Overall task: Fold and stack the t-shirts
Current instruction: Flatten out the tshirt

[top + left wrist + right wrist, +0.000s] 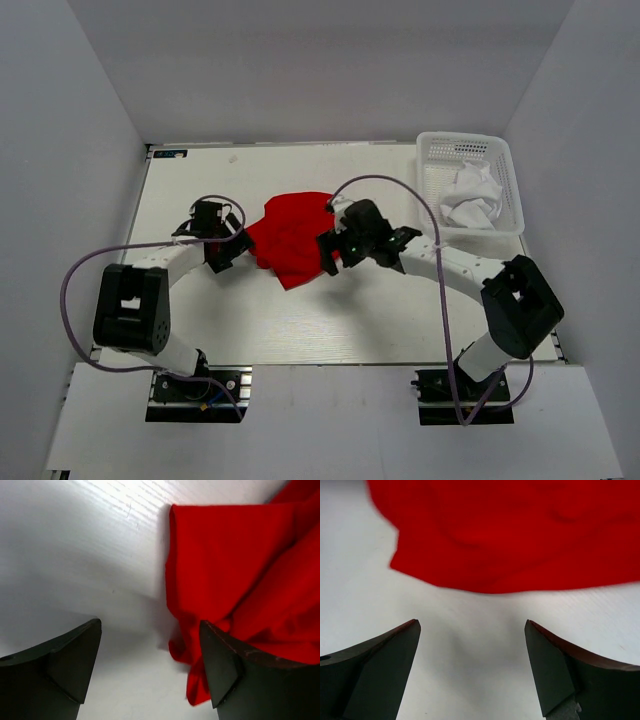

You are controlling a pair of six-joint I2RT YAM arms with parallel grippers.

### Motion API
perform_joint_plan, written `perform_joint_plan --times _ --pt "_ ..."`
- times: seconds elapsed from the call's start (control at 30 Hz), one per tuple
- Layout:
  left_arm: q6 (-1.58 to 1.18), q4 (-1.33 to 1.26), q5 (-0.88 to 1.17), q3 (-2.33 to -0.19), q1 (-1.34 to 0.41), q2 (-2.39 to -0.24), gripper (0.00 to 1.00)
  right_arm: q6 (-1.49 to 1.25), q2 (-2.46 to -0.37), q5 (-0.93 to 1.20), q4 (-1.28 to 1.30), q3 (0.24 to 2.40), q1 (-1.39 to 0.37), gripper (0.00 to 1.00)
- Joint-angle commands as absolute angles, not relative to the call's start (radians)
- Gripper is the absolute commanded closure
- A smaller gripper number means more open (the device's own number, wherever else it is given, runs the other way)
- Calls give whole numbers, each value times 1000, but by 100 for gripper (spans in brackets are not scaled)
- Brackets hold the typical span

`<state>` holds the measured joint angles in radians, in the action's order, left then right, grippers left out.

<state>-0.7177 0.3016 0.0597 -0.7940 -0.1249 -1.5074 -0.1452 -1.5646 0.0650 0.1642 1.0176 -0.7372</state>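
Note:
I should next use my right gripper to grab the t-shirt's loose edge ahead of it, opposite my left gripper, to spread the red t-shirt for folding.
The red t-shirt lies in a folded heap at the middle of the white table. My left gripper is open at its left edge; in the left wrist view the red cloth hangs beside the right finger, and its edge is between the jaws. My right gripper is open at the shirt's right side; in the right wrist view the red shirt lies just ahead of the open jaws over bare table. The white t-shirt lies crumpled in the basket.
The white plastic lattice basket stands at the table's far right corner. Grey walls enclose the table on three sides. Purple cables loop over both arms.

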Motion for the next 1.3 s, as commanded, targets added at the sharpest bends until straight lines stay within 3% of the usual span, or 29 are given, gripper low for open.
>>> perform_joint_plan --times 0.0,0.2,0.3,0.43,0.77,0.87,1.0,1.1,1.13,1.27 --pt "-709 262 37 -864 -146 -1578 12 -63 -1594 5 95 1043 -836 10" --pt "-718 155 63 -862 -178 -1673 24 -5 -1680 -69 49 1078 -985 11" --pt "-718 175 28 -890 -192 -1729 41 -5 -1719 -84 29 1107 -1017 12" --pt "-718 247 -41 -966 -210 -1810 98 -40 -1805 -77 20 1155 -1046 18" --pt "-747 310 -94 -969 -229 -1801 100 -60 -1963 -176 -153 1216 -1071 25" --pt "-747 310 -94 -933 -229 -1770 100 -84 -1994 -216 -173 1224 -1072 31" --pt "-769 320 -94 -890 -229 -1737 100 -176 -2019 -331 -172 1235 -1068 49" --pt "-798 321 -84 -841 -229 -1678 100 -362 -2069 -461 -60 1294 -1065 72" --pt "-798 321 -84 -825 -229 -1640 100 -391 -2080 -480 -51 1304 -1063 89" --pt "-807 321 -112 -790 -229 -1559 100 -387 -2027 -500 -81 1283 -1066 100"
